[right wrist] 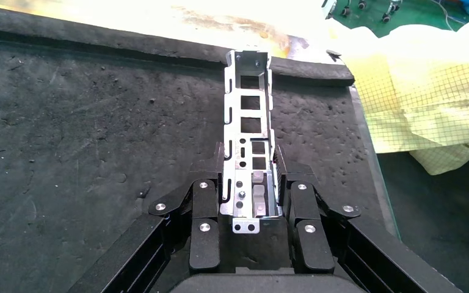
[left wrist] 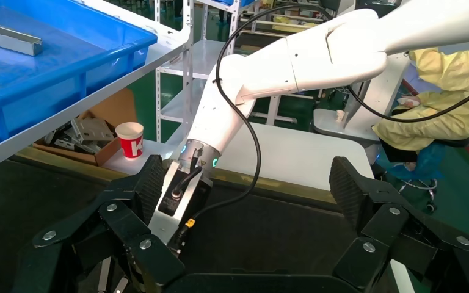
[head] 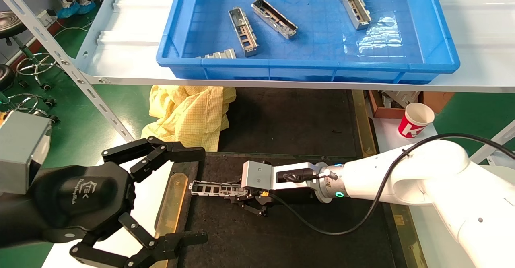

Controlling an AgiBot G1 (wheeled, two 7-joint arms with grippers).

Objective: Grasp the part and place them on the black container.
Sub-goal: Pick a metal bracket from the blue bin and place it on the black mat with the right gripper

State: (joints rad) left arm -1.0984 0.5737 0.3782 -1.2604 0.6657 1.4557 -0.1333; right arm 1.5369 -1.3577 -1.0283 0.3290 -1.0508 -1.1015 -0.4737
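I need to let go of the part with my right gripper now: the slim silver part is level and low over the black container in the head view, so it would lie flat.
My right gripper point(head: 237, 193) is shut on one end of a slim silver part point(head: 213, 188) with rectangular cutouts. It holds the part level, low over the back-left area of the black container point(head: 289, 227). In the right wrist view the fingers point(right wrist: 284, 168) clamp both side walls of the part point(right wrist: 249, 116), whose free end reaches toward the black container's point(right wrist: 98, 134) edge. I cannot tell whether the part touches the felt. My left gripper point(head: 197, 195) is open at the container's left edge, facing the part's free end. In its own view, the left gripper point(left wrist: 248, 183) holds nothing.
On a shelf behind the container, a blue bin point(head: 442, 54) holds several more parts point(head: 242, 30). A yellow cloth point(head: 189, 111) lies at the back left. A paper cup point(head: 415, 120) and a cardboard box point(head: 386, 107) stand at the right. A brass strip point(head: 171, 203) lines the left side.
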